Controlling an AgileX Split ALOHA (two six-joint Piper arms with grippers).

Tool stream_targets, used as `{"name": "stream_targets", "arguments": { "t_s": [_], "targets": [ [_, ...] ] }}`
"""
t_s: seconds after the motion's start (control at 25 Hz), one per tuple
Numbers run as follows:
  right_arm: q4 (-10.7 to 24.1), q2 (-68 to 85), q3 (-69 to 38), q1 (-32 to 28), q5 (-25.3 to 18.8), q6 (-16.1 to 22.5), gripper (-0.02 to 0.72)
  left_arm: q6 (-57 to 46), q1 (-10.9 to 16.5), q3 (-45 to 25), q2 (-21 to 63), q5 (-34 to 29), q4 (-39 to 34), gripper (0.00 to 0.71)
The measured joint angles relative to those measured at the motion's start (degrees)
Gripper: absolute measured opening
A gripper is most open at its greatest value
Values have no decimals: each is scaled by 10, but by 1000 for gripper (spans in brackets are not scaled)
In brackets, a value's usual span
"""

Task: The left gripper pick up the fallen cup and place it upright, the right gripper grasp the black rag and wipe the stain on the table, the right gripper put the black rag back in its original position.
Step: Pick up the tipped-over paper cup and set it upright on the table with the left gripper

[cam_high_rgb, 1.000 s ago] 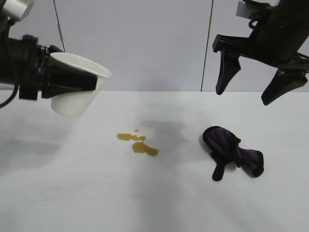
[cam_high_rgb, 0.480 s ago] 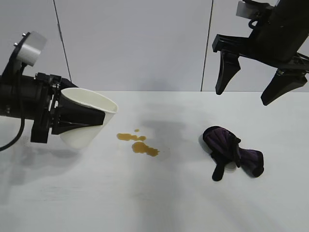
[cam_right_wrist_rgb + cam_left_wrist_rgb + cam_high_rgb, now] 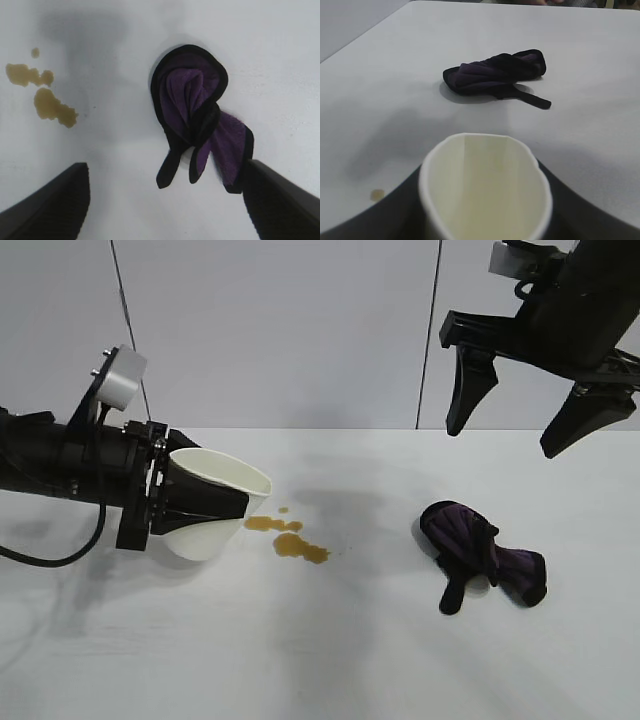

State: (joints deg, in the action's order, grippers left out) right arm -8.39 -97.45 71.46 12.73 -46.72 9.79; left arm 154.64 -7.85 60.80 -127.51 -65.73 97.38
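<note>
The black rag (image 3: 510, 565) (image 3: 227, 145) is bunched up, so my right gripper will grab it by its raised middle folds next.
My left gripper (image 3: 236, 503) is shut on the white paper cup (image 3: 218, 502) and holds it tilted, mouth toward the stain, with its base low over the table (image 3: 300, 650). In the left wrist view the cup (image 3: 485, 195) fills the space between the black fingers (image 3: 580, 212). The amber stain (image 3: 288, 538) lies just right of the cup's rim. The black and purple rag (image 3: 482, 552) lies bunched on the table at the right. My right gripper (image 3: 503, 440) hangs open high above the rag. The right wrist view shows the rag (image 3: 195, 110) and the stain (image 3: 49, 103) below the right gripper (image 3: 165, 167).
A grey panelled wall (image 3: 300, 330) stands behind the table's far edge. A black cable (image 3: 60, 558) trails from the left arm over the table at the far left.
My left gripper has come down and to the right with the cup, from high at the left to just above the table beside the stain. The right arm has not moved.
</note>
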Motion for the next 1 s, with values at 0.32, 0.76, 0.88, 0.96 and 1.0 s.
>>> {"name": "stream_targets", "arguments": {
  "t_s": [0.32,0.76,0.88,0.96,1.0],
  "targets": [
    [0,0,0,0,1,0,580,0,-2,1,-25,0,0,351],
    [0,0,0,0,4,-4,580,-43,-2,1,-32,0,3,662],
    [0,0,0,0,4,-5,580,-50,-2,1,-29,0,3,678],
    [0,0,0,0,4,-5,580,-66,-2,1,-20,1,3,679],
    [0,0,0,0,4,-5,580,-75,-2,1,-13,1,3,680]
  ]
}}
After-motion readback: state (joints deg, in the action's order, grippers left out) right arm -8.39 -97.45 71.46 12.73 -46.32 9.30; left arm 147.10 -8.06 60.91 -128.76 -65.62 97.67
